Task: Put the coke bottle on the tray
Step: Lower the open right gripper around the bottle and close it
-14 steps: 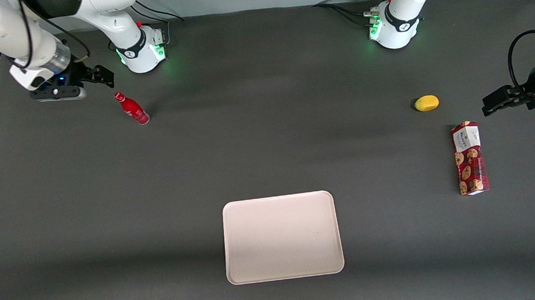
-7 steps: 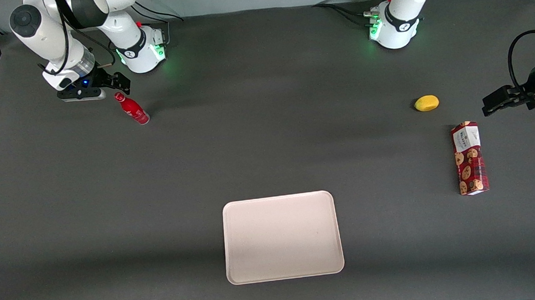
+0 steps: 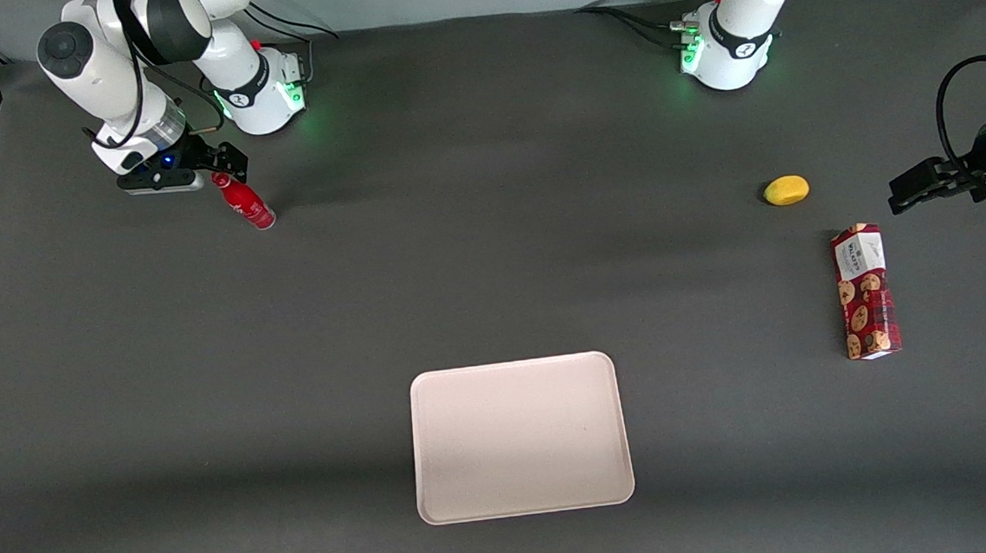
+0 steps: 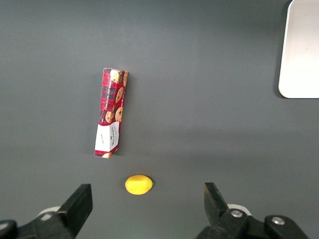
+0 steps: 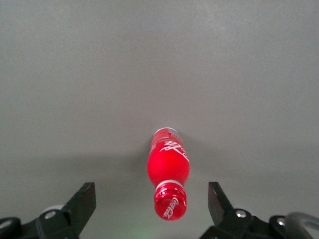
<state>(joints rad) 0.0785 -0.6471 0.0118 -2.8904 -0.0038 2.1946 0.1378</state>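
The coke bottle should be gripped next by its end with the cap [image 3: 222,180]. My gripper can then place it upright on the tray [image 3: 517,435].
The coke bottle [image 3: 245,202], small and all red with a red cap, stands upright on the dark table near the working arm's base. In the right wrist view its cap [image 5: 170,202] faces the camera, with white script on it. My gripper [image 3: 223,163] hovers just above the cap, open and empty. In the right wrist view [image 5: 151,200] the cap lies between the spread fingers, a little off middle. The pale cream-pink tray [image 3: 517,435] lies flat, much nearer the front camera, at mid-table. Its corner shows in the left wrist view [image 4: 301,50].
A red patterned cookie box [image 3: 865,292] and a small yellow fruit [image 3: 786,190] lie toward the parked arm's end of the table; both show in the left wrist view, the box [image 4: 110,113] and the fruit [image 4: 138,184]. The working arm's base [image 3: 259,89] stands close to the bottle.
My gripper has moved sideways toward the bottle and lower, from off to its side to just over the cap. The bottle has not moved.
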